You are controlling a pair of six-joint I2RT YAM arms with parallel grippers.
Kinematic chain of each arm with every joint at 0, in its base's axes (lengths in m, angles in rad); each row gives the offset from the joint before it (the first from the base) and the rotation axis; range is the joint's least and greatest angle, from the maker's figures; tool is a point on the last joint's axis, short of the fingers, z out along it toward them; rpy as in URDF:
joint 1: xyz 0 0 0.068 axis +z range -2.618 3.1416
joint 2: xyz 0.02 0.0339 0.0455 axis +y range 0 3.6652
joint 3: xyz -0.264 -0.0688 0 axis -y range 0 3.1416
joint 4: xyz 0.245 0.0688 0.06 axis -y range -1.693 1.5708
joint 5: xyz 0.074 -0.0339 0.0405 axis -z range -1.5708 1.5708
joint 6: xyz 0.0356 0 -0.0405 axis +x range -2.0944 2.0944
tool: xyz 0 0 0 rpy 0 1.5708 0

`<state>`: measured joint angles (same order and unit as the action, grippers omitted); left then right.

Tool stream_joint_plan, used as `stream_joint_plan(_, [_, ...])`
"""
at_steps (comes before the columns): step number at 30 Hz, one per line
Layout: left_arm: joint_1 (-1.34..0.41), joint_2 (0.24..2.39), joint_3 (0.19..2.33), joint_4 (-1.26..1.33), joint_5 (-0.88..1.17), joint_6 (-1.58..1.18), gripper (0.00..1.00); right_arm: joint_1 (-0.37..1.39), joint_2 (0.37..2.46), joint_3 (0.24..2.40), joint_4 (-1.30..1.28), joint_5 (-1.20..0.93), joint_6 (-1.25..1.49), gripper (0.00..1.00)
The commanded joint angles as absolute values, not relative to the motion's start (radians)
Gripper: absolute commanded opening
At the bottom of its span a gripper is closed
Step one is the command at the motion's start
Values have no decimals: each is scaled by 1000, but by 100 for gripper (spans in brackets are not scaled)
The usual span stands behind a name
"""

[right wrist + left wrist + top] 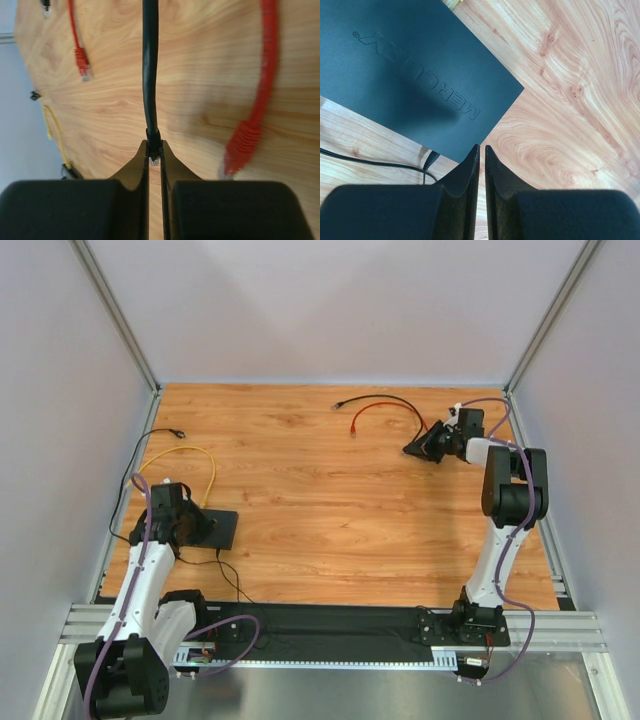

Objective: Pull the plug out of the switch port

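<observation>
My left gripper's fingers are closed and empty above the switch's corner [231, 546], and they don't reach the small black plug [218, 553]. My left gripper would go up alone if I lifted it now.
The switch [222, 528] is a flat black box at the left of the table, with embossed lettering on its top in the left wrist view [415, 75]. My left gripper [196, 527] rests at its near corner, shut and empty [482, 148]. A small black plug [431, 159] with a thin lead sits at the switch's edge. My right gripper [414, 449] is far from the switch at the back right, shut on the black plug [154, 150] of a black cable [150, 65]. That plug is in no port.
A red cable [378, 411] lies at the back, with its plugs beside the right gripper [240, 145] and further off [81, 62]. A yellow cable [190, 453] curves from the switch's far side. A thin black lead [150, 445] loops along the left wall.
</observation>
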<state>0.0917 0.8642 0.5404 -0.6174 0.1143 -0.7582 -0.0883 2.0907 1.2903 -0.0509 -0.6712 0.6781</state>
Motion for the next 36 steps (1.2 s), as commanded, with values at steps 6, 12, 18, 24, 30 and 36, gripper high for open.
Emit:
stream_joint_plan(6, [92,880,549,-603,112,-769,15,-87,2039,1387,-362,-434,437,31])
stream_joint_plan(12, [92,870,601,-653,43,-753,17,-12,1901,1399,-423,-252,367,52])
stream_joint_plan(18, [126,906,702,-729,-50,-755,22,161,1858,1419,-333,-394,390,53])
stream_joint_plan(24, [150,971,736,-762,-84,-767,24,410,2005,1558,-219,-595,408,53])
stream_joint_plan(30, [163,1011,701,-756,-113,-802,22,619,2187,1788,-148,-656,508,53])
stream_joint_plan(36, [232,1081,747,-720,-166,-737,24,713,2368,1997,-152,-695,584,53])
